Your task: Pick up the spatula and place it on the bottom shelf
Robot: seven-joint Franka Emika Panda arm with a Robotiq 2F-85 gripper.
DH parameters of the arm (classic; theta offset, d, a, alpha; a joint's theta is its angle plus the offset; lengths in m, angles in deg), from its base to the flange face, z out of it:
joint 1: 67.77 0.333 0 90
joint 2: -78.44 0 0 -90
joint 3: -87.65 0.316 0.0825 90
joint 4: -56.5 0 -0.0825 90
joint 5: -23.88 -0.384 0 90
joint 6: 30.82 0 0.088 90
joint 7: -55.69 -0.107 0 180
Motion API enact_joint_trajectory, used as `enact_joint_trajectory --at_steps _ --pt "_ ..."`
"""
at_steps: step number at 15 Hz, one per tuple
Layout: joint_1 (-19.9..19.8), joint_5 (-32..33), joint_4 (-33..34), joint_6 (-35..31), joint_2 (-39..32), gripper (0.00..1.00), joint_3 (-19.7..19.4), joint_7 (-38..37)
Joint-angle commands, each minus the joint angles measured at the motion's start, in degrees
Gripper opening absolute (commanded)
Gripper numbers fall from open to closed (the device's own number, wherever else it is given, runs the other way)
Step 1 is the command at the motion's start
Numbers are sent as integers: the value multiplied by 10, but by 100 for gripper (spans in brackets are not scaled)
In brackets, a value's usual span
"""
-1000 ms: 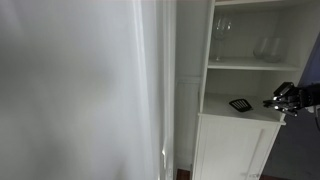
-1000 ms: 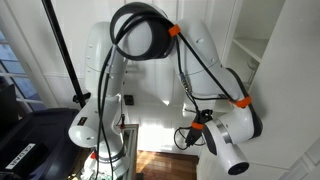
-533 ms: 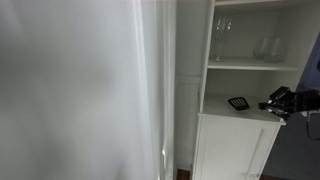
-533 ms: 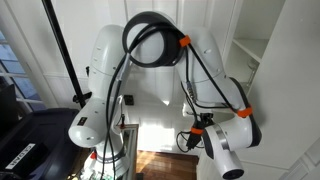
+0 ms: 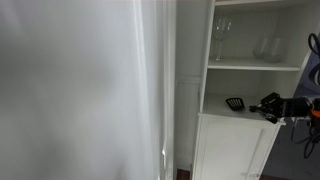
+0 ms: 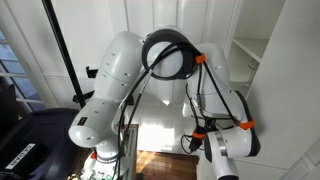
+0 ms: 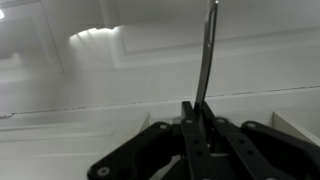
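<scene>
My gripper needs to move the spatula a little further in and then let go, since its blade is already over the bottom shelf but its handle sticks out past the shelf's front edge.
The spatula has a small black slotted head (image 5: 235,103) that hangs just over the bottom shelf (image 5: 222,110) of the white cabinet. Its thin silver-grey handle (image 7: 205,60) runs up from between my fingers in the wrist view. My gripper (image 5: 268,106) reaches in from the right at shelf height and is shut on the spatula's handle; in the wrist view the gripper (image 7: 197,112) has both black fingers pressed on the handle. I cannot tell if the head touches the shelf board.
Clear wine glasses (image 5: 222,40) stand on the higher shelf board (image 5: 250,66). The panelled cabinet doors (image 5: 230,150) are below the shelf. A white wall panel (image 5: 80,90) fills the left. The white arm (image 6: 120,90) with black cabling shows in an exterior view.
My gripper has moved left, further in over the bottom shelf, carrying the spatula with it. The arm's joints have turned a little in an exterior view.
</scene>
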Motion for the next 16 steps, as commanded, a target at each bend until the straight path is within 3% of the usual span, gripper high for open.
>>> enact_joint_trajectory --at_steps 1,13,15,16 --pt "7 -37 25 -3 -30 3 0 9" --pt "27 -144 36 -68 -52 0 -4 -32" --pt "29 -154 34 -68 -50 5 -4 -30" --pt "29 -159 33 -66 -50 20 -4 -31"
